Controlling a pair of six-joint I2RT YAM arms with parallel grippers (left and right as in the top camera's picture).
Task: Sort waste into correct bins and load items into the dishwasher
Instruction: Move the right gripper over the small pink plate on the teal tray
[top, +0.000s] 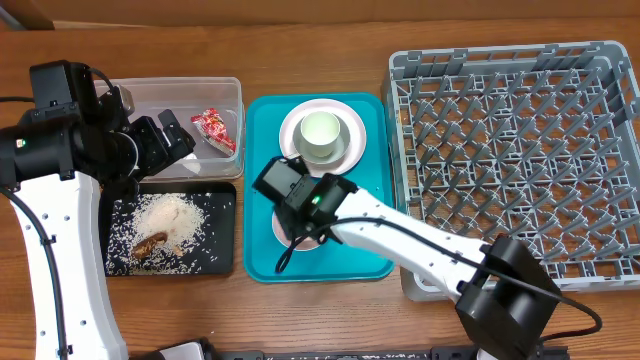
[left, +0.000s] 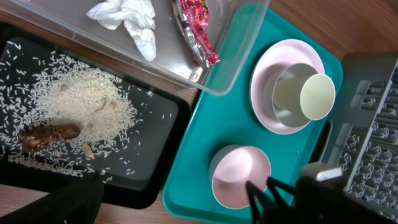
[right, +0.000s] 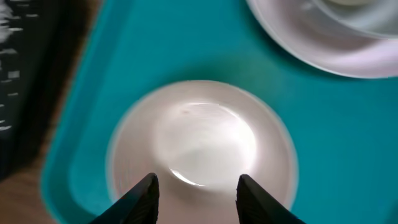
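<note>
My right gripper grabs the pink bowl's rim on the side facing the dishwasher rack next, so the bowl's body stays free to tilt and load there.
A pink bowl stands at the front of the teal tray; it also shows in the left wrist view and the right wrist view. My right gripper is open right above it, with both fingertips over the bowl's inside. A pale green cup stands on a pink plate at the tray's back. My left gripper is open and empty, over the front edge of the clear bin. The grey dishwasher rack is on the right, with nothing in it.
The clear bin holds a red wrapper and a white tissue. A black tray at front left holds scattered rice and a brown food piece. The right arm reaches in from the front right.
</note>
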